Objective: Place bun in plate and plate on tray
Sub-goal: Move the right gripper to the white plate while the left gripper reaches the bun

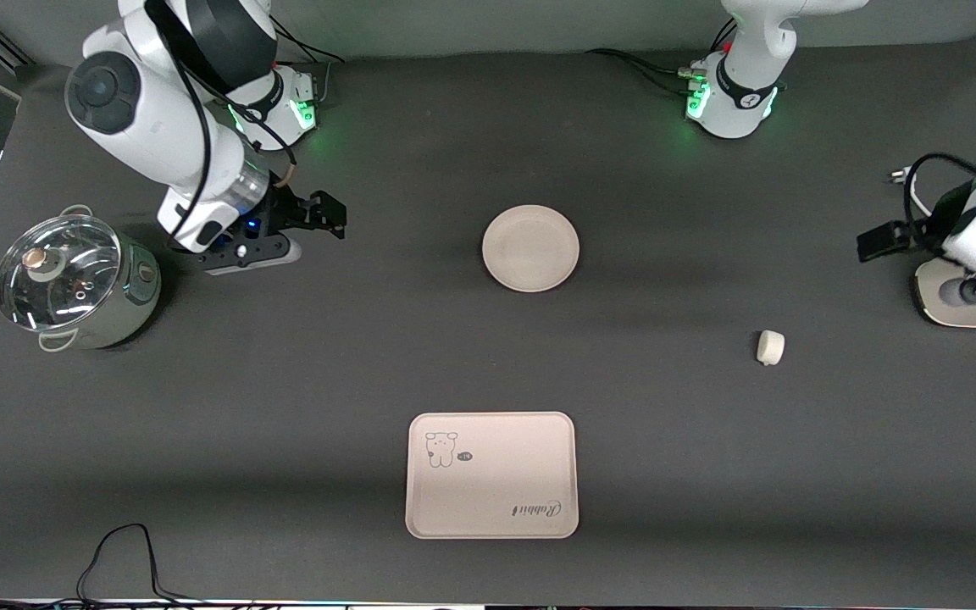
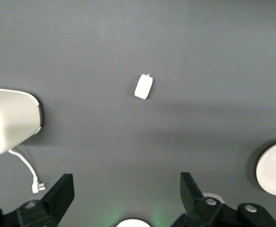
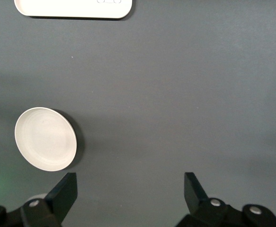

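Observation:
The bun [image 1: 771,347] needs to go in the round cream plate [image 1: 530,248], so I will next grab it by its long sides with my left gripper.
The small white bun [image 1: 771,347] lies on the dark table toward the left arm's end; it also shows in the left wrist view [image 2: 143,87]. The round cream plate [image 1: 530,248] sits empty mid-table, seen in the right wrist view [image 3: 45,138] and at the edge of the left wrist view [image 2: 275,168]. The cream-pink tray [image 1: 492,474] with the bear drawing lies nearer the front camera than the plate, and its edge shows in the right wrist view [image 3: 74,8]. My left gripper [image 1: 876,242] [image 2: 127,189] is open and empty. My right gripper [image 1: 327,216] [image 3: 129,187] is open and empty.
A cream-white pot with a glass lid [image 1: 73,280] stands at the right arm's end of the table. A white appliance base [image 1: 971,301] with a cord and plug [image 2: 37,187] sits at the left arm's end. A black cable [image 1: 124,551] lies at the table's front edge.

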Tool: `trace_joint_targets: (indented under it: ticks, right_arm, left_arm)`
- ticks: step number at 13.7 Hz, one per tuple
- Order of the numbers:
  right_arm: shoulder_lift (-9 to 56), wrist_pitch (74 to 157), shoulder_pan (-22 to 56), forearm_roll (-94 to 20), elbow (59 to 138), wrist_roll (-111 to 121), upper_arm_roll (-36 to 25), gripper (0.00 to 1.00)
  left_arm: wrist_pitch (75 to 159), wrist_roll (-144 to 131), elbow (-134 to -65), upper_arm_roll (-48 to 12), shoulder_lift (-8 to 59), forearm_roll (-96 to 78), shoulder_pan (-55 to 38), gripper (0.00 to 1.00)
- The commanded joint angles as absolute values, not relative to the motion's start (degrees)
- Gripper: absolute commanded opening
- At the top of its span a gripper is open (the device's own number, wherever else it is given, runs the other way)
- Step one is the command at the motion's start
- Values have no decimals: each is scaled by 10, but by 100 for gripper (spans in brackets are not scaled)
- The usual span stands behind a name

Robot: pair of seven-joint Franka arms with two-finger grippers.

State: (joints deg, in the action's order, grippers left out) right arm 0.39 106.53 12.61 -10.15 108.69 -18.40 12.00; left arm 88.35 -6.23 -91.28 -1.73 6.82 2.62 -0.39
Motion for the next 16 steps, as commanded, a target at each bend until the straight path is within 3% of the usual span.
trace_joint_targets:
  ticks: [1,4,7,14,16]
  right_arm:
    - [23,1113,167,-106,1106,-239,116,100]
    - [59,1154,206,-105,1119,-286,116,100]
    - [61,1188,229,-98,1159,-302,114,100]
    - [64,1267,240,-98,1209,-323,120,100]
    - [64,1288,236,-98,1222,-324,134,100]
  left_arm:
    - [929,-38,-925,-12,111,28,-3,100]
    - [1069,45,-1034,-7,114,28,7,100]
    - [1164,77,-1099,-6,133,23,18,99]
    - [1326,91,-1141,-7,244,18,18,95]
    - [1333,91,-1143,-8,262,11,18,95]
